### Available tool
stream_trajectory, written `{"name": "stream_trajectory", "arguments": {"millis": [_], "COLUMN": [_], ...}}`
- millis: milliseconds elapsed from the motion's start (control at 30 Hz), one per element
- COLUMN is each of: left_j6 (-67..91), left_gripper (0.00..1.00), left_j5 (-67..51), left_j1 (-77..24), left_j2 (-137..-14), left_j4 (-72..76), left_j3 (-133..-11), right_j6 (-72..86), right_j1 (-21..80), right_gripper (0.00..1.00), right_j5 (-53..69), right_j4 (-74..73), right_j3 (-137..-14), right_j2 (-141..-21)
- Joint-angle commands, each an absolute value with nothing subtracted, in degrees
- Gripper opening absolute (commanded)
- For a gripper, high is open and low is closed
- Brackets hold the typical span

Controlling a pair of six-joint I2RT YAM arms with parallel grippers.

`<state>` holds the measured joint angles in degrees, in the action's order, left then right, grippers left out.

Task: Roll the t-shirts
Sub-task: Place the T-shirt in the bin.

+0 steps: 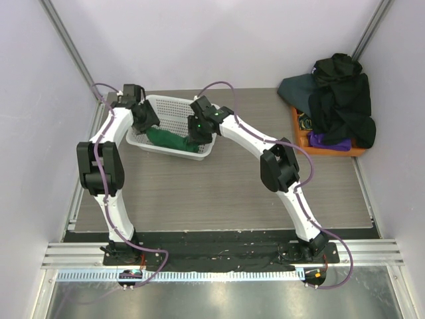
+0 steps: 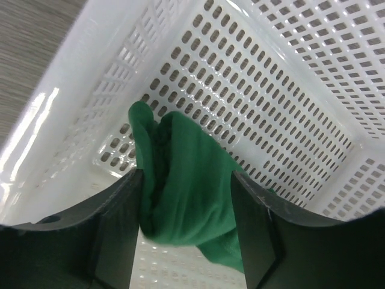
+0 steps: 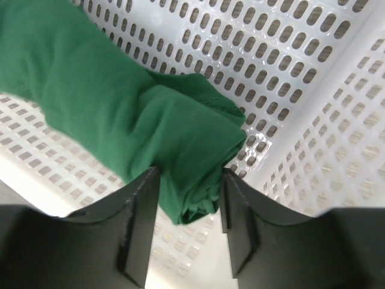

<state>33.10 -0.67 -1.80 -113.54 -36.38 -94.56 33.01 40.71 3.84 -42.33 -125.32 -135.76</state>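
Note:
The robot's right gripper will next close empty over the rolled t-shirt's end, opposite the left gripper, not grab it, as the rolled t-shirt already lies in the basket.
A rolled dark green t-shirt lies inside the white mesh basket. My left gripper is down in the basket at the roll's left end. In the left wrist view that gripper is open, its fingers standing round the green cloth, which fills the space between them. My right gripper is at the roll's right end. It is open too, and the shirt's folded end sits loosely between its fingers. More t-shirts, black, slate and purple, are heaped at the back right.
The heap of shirts rests on an orange tray by the right wall. The basket's perforated walls stand close round both grippers. Grey tabletop stretches between the basket and the arm bases.

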Motion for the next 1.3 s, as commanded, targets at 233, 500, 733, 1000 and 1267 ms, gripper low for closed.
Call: {"name": "stream_trajectory", "arguments": {"millis": [233,500,733,1000,1267], "left_j6": [30.50,31.99,32.69,32.79,31.82], "left_gripper": [0.65,0.24,0.06,0.04,0.02], "left_j5": [5.80,2.83,0.44,1.93,4.92], "left_j1": [-2.11,-2.20,-2.20,-2.20,-2.11], "left_j2": [-110.22,-103.10,-110.55,-114.95,-115.22], "left_j4": [-43.68,-37.62,-36.31,-31.46,-35.42], "left_j3": [-102.74,-96.07,-99.23,-98.69,-96.24], "right_j6": [30.94,29.00,29.18,28.83,27.69], "right_j1": [42.54,42.54,42.54,42.54,44.55], "right_gripper": [0.53,0.37,0.02,0.01,0.01], "right_j5": [-3.07,-3.09,-0.79,-0.70,4.13], "right_j4": [-40.96,-41.57,-42.19,-41.66,-41.75], "right_j3": [-123.84,-127.07,-133.50,-137.02,-133.16], "right_j2": [-125.07,-126.02,-133.14,-138.77,-139.13]}}
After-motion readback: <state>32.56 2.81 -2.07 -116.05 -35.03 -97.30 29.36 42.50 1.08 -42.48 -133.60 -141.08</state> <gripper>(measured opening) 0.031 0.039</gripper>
